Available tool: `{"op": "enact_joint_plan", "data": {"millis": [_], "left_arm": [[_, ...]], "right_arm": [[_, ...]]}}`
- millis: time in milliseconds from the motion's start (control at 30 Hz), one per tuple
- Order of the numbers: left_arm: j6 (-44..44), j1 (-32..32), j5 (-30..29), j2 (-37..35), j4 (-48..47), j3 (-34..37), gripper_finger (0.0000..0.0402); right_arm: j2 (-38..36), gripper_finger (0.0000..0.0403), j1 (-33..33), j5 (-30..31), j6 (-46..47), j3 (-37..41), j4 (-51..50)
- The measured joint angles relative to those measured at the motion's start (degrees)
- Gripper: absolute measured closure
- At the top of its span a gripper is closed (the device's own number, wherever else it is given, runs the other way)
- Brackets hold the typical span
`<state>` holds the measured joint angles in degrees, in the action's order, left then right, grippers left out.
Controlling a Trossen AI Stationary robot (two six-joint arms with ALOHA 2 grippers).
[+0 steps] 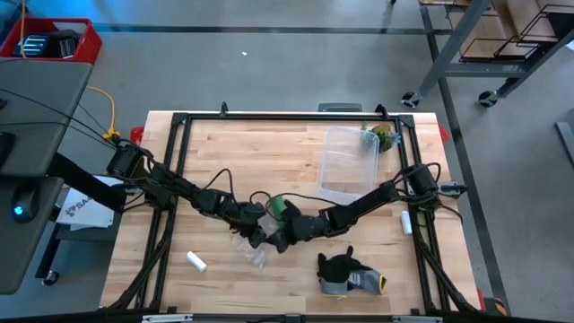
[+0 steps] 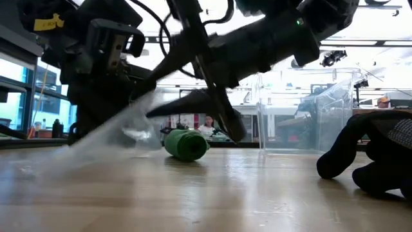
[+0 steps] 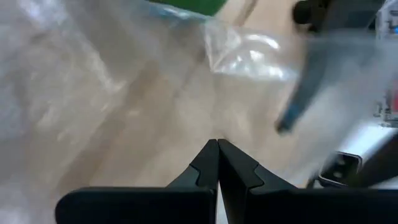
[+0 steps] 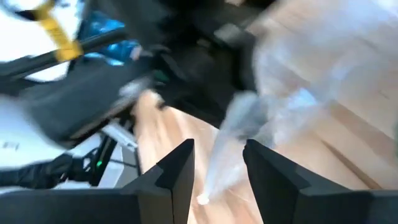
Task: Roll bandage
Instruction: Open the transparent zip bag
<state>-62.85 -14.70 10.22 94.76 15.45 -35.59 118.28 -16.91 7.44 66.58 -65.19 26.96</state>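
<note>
My right gripper is to grab the bag by its film edge (image 1: 263, 258) next. That gets the clear plastic bag ready for the green bandage roll.
The bandage is a small bright green roll (image 1: 285, 208) lying on its side on the wooden table, also in the low view (image 2: 187, 145); no gripper touches it. A clear plastic bag (image 1: 254, 255) is between the two grippers, just near of the roll. My left gripper (image 3: 217, 149) is shut, with the bag's film (image 3: 74, 81) all around its tips. My right gripper (image 4: 217, 165) is open, and a bunched strand of the bag (image 4: 231, 134) runs between its fingers. I cannot tell whether the fingers touch that strand. My left gripper pinches the clear bag's film (image 3: 214, 134) between its two shut fingertips; which edge or how many layers I cannot tell. In the low view the film (image 2: 122, 125) slopes up from the table to the gripper, its lower end on the wood.
A small white cylinder (image 1: 196, 261) lies near the front left. A dark grey glove (image 1: 345, 274) lies at the front right. A clear plastic container (image 1: 350, 166) stands behind the right arm, with a greenish bundle (image 1: 384, 136) at the far right corner.
</note>
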Motion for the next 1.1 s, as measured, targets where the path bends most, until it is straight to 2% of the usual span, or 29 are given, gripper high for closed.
{"op": "enact_joint_plan", "data": {"millis": [267, 800, 933, 1100], "left_arm": [[0.15, 0.00, 2.82, 0.00, 8.60, 0.02, 0.0401], [0.03, 0.87, 1.67, 0.00, 8.52, 0.04, 0.0401], [0.07, 1.25, 2.23, -0.02, 8.08, 0.04, 0.0401], [2.57, 1.10, 3.64, -0.02, 7.91, 0.04, 0.0401]], "right_arm": [[-0.02, 0.0269, -0.02, -0.06, -14.24, 0.00, 4.18], [-0.02, 0.0272, 0.09, -0.22, -14.47, 0.00, -0.83], [-0.02, 0.0295, 0.14, -1.65, -15.62, 0.00, 0.08], [-0.02, 0.0361, 0.13, -3.23, -15.66, 0.00, 0.35]]}}
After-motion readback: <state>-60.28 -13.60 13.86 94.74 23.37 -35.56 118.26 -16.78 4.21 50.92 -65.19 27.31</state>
